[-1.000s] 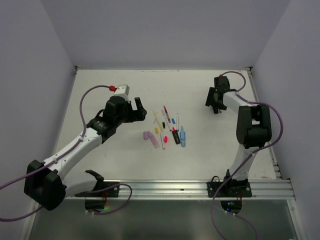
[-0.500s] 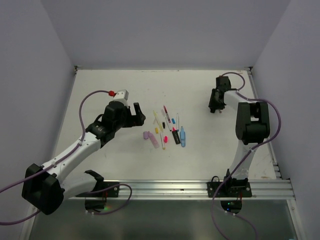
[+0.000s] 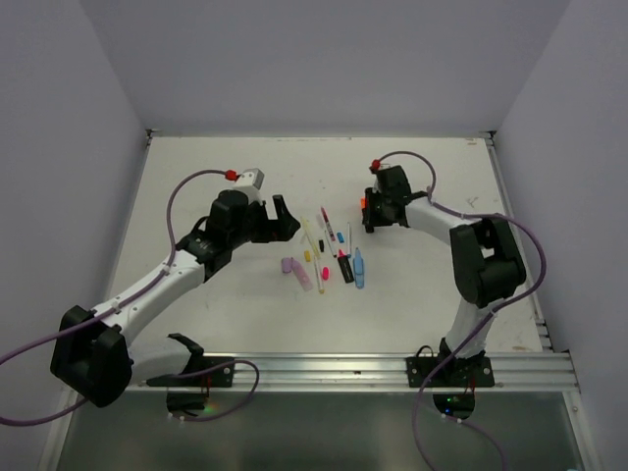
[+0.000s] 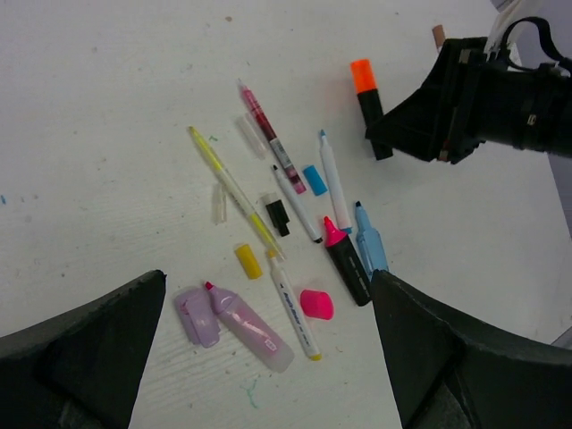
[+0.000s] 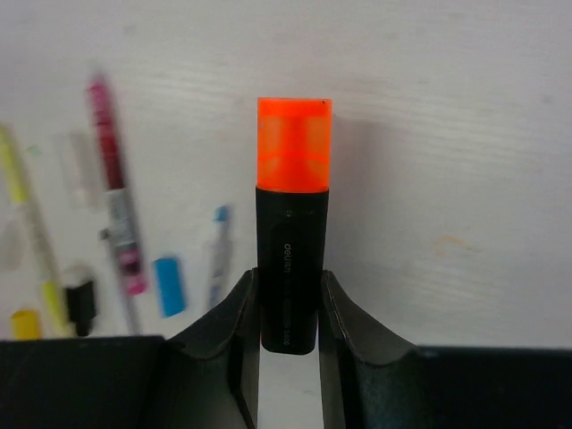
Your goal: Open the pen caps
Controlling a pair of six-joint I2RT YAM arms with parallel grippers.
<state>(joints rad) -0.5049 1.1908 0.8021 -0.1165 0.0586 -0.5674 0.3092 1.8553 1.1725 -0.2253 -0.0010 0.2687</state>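
Note:
My left gripper should next grab the highlighter by its orange cap (image 3: 363, 203) (image 4: 363, 76) to open it, and the black body is left for my right gripper.
My right gripper (image 5: 288, 286) is shut on a black highlighter (image 5: 290, 259) with its orange cap (image 5: 294, 143) on. It holds it above the table just right of the pen cluster (image 3: 364, 203). It also shows in the left wrist view (image 4: 362, 75). My left gripper (image 3: 285, 220) is open and empty, left of and above the cluster. Below it lie an uncapped lilac highlighter (image 4: 252, 327) beside its lilac cap (image 4: 197, 315), a loose pink cap (image 4: 316, 304), a yellow cap (image 4: 248, 261), and a blue cap (image 4: 315, 179).
An uncapped pink-tipped black highlighter (image 4: 348, 266), a blue highlighter (image 4: 372, 248), a thin yellow pen (image 4: 231, 186), a red pen (image 4: 271, 138), three white pens and a small black cap (image 4: 277, 217) lie in the same cluster (image 3: 329, 253). White walls bound the table.
My right gripper has swung left from the far right of the table to the cluster's right edge. My left gripper has shifted slightly right toward the pens.

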